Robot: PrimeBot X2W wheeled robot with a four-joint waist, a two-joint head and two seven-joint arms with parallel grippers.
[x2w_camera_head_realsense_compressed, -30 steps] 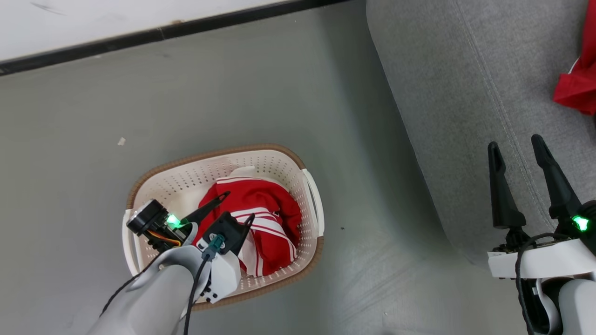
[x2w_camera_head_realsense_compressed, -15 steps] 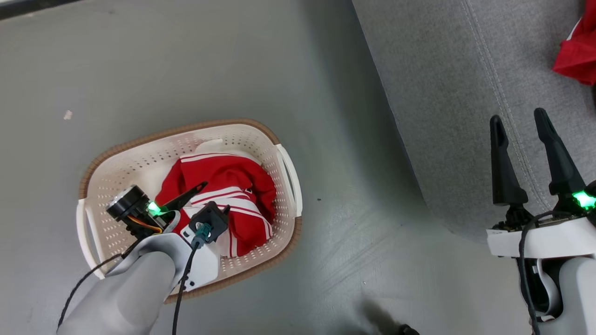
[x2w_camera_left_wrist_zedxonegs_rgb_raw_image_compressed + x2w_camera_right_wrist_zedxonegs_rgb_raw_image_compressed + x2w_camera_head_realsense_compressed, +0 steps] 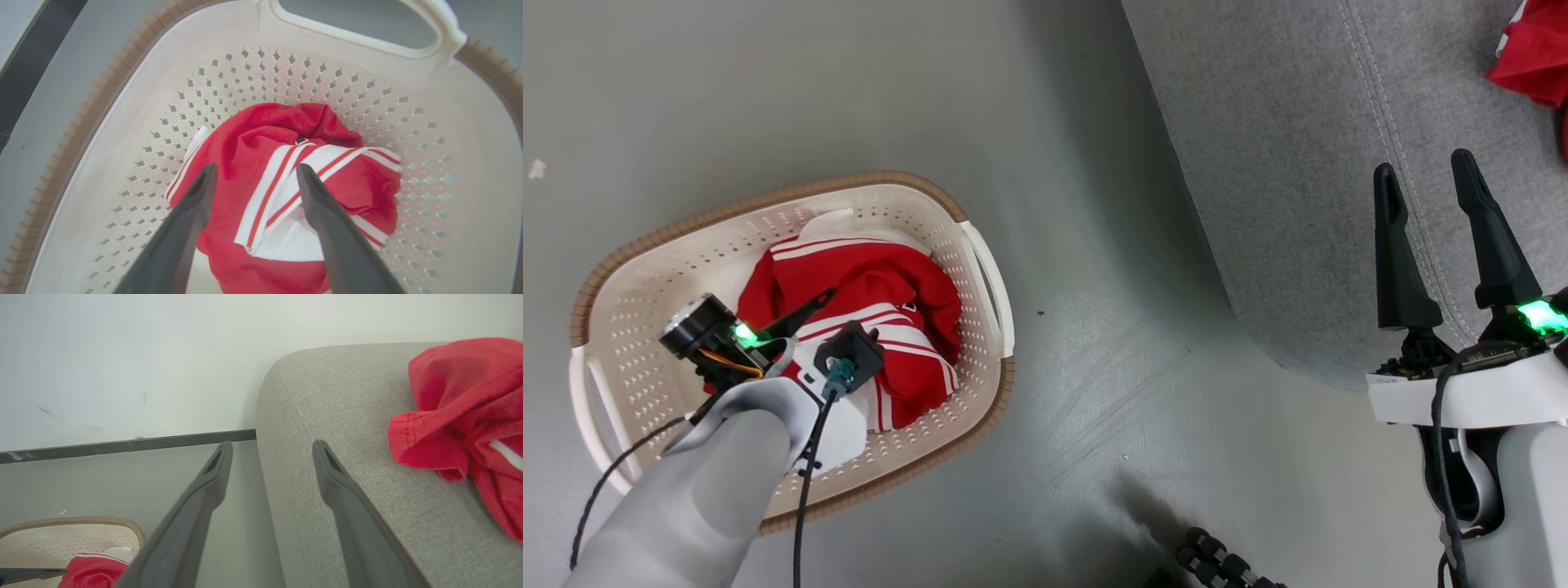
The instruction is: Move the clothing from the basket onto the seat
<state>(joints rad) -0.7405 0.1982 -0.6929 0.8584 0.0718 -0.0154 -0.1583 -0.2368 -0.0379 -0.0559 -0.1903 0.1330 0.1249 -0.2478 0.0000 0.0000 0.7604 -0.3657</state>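
I need to grab the garment next with my left gripper by its striped fold (image 3: 848, 323) to move it. The fold stands up, while the red cloth (image 3: 822, 273) around it lies slack.
A red garment with white bands (image 3: 874, 286) lies crumpled in the cream perforated basket (image 3: 915, 196) on the floor at the left. My left gripper (image 3: 849, 314) reaches down into the basket. In the left wrist view it (image 3: 257, 169) is open, one finger on each side of the garment's (image 3: 286, 126) striped fold, and the basket wall (image 3: 286, 69) rises behind. A second red garment (image 3: 1531, 49) lies on the grey sofa (image 3: 1298, 163) at the top right. My right gripper (image 3: 1423, 163) stands open and empty over the sofa's edge. The right wrist view shows this gripper (image 3: 273, 444), the sofa (image 3: 327, 396) and that garment (image 3: 461, 408).
Grey floor separates basket and sofa. A small white scrap (image 3: 535, 169) lies on the floor at the far left. A black ribbed part (image 3: 1225, 563) shows at the bottom edge. In the right wrist view a dark baseboard (image 3: 122, 445) runs under a white wall, and the basket rim (image 3: 81, 520) shows.
The whole head picture has shifted, so the camera has moved and the wall has left the view. My left gripper stays open over the garment in the basket. The right gripper is unchanged.
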